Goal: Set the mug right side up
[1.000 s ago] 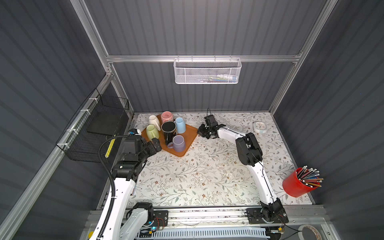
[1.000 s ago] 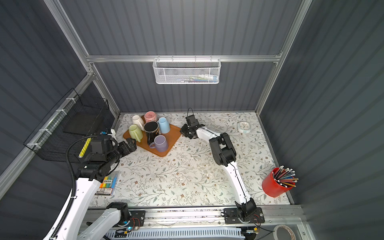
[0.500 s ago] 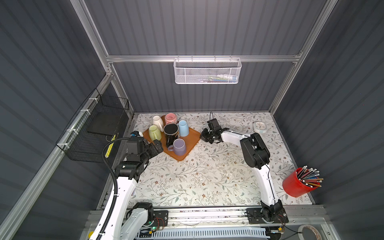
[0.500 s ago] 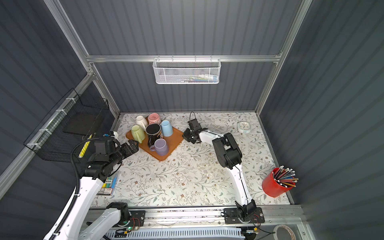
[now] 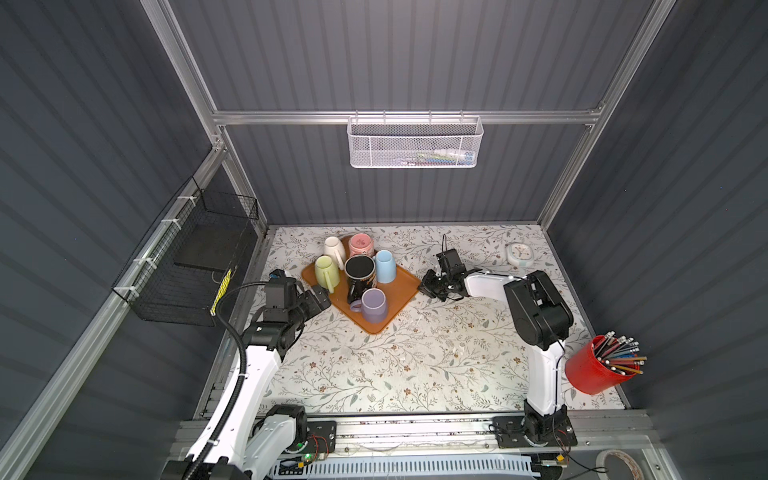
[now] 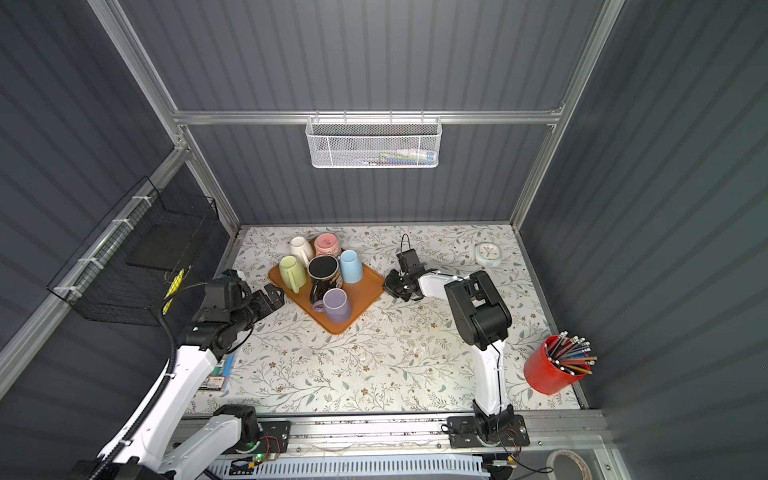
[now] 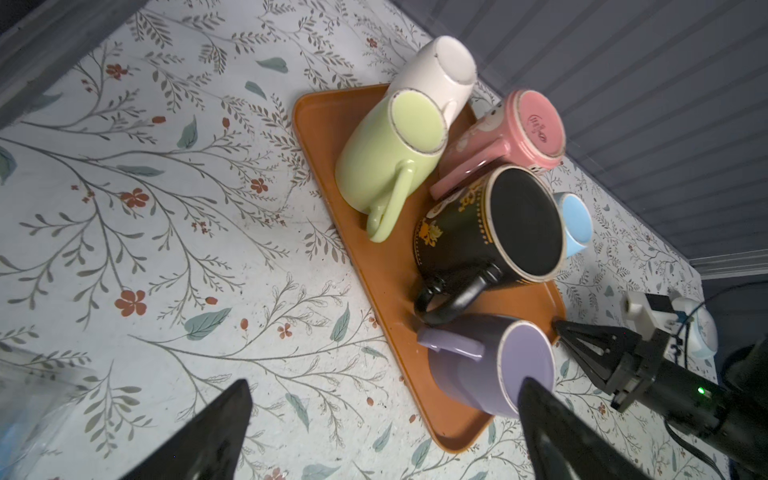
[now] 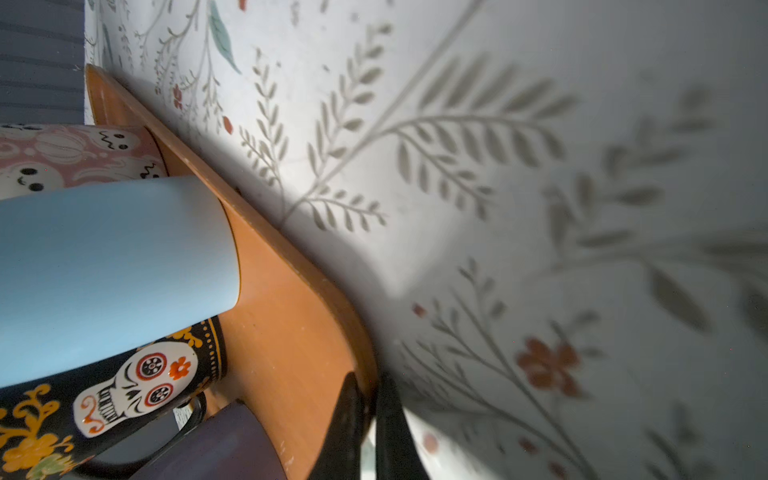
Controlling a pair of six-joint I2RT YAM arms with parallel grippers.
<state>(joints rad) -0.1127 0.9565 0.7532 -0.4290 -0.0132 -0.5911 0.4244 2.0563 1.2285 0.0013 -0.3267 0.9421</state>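
My left gripper should next close and push against the tray's rim by the green mug, across from my right gripper, to reposition the mugs for turning.
Several mugs stand base-up on the orange tray [image 5: 400, 286] [image 6: 365, 286]: white [image 5: 334, 246], pink [image 5: 360, 243], green [image 5: 326, 268], black with skulls [image 5: 360, 268], light blue [image 5: 385, 266] and purple [image 5: 374, 305]. My right gripper [image 5: 426, 286] [image 8: 370, 399] is shut on the tray's right rim [image 8: 282, 316], one finger on each side of it. At the tray's left corner my left gripper [image 5: 320, 297] [image 7: 384, 384] hangs open and holds nothing. In the left wrist view the purple mug [image 7: 498, 365] sits just beyond one fingertip [image 7: 536, 399].
A red cup of pencils [image 5: 590, 370] stands at the front right. A small pale clock [image 5: 519, 253] lies at the back right. A black wire basket [image 5: 187, 266] hangs on the left wall, a white mesh basket [image 5: 415, 141] on the back wall. A flat packet [image 6: 216, 374] lies by the left edge.
The tray and its mugs have slid right and toward the front, with my right gripper on its rim. My left gripper has followed slightly, still open.
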